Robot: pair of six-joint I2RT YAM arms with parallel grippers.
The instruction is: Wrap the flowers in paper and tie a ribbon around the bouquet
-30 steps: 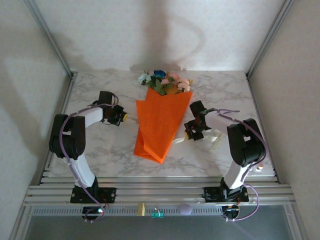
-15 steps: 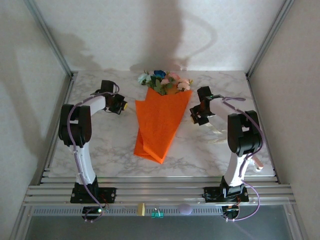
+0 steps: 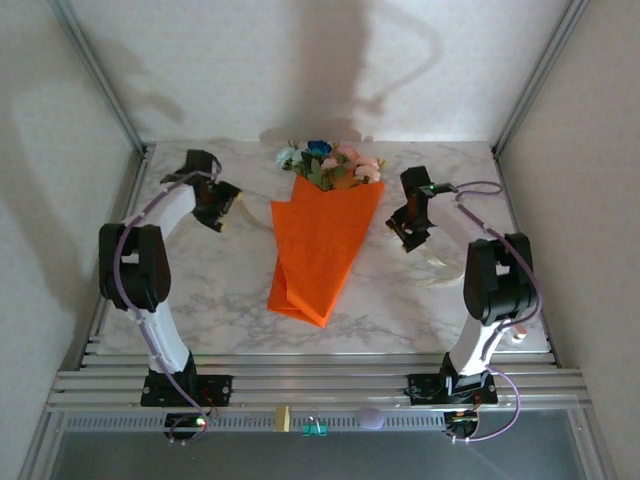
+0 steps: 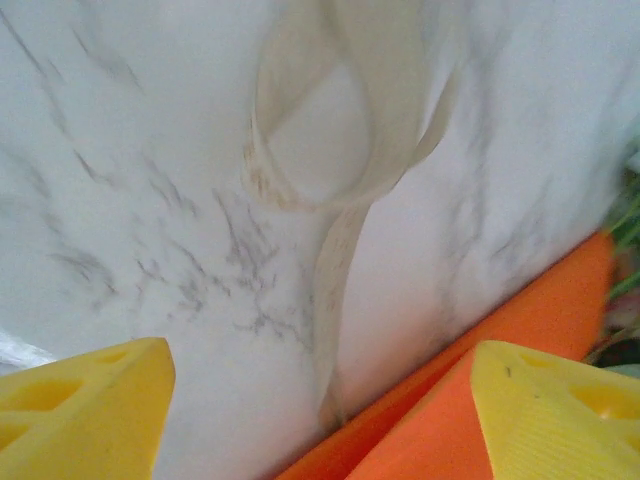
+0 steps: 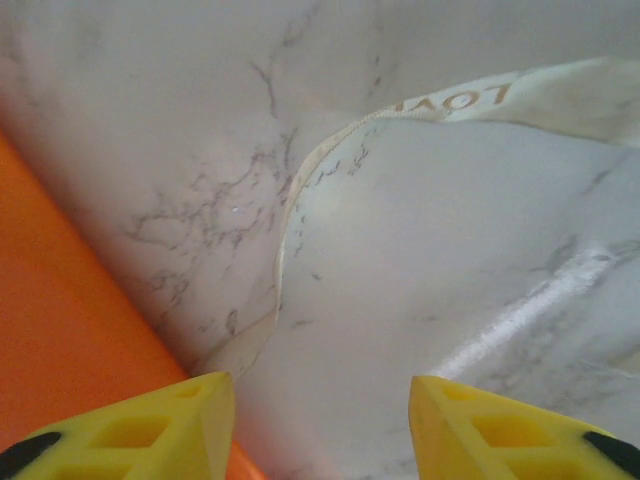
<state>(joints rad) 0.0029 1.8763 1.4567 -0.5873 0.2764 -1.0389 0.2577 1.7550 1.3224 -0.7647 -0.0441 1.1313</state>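
Observation:
My left gripper should next grab the cream ribbon by its loose looped part, away from the paper, to wrap the bouquet point(image 3: 322, 238).
The bouquet lies in the middle of the table: the orange paper point(image 3: 318, 245) is folded into a cone, with the flowers point(image 3: 325, 163) sticking out of its far end. The cream ribbon point(image 4: 330, 150) lies in loose loops on the marble to the paper's left, and one strand runs under the paper's edge point(image 4: 530, 330). On the right side, a ribbon strand point(image 5: 470, 100) with printed letters curves down to the paper point(image 5: 60, 300). My left gripper point(image 4: 320, 365) hovers open over the left strand. My right gripper point(image 5: 318, 400) is open over the right strand. Neither holds anything.
The marble table point(image 3: 200, 290) has a metal rail frame along its near edge and white walls on three sides. More ribbon point(image 3: 432, 268) lies slack right of the cone, near the right arm. Green leaves point(image 4: 625, 220) show at the cone's mouth.
Both grippers were shut and now stand open, with the ribbon ends lying free. The left gripper has moved away from the cone to the left; the right gripper has moved farther back.

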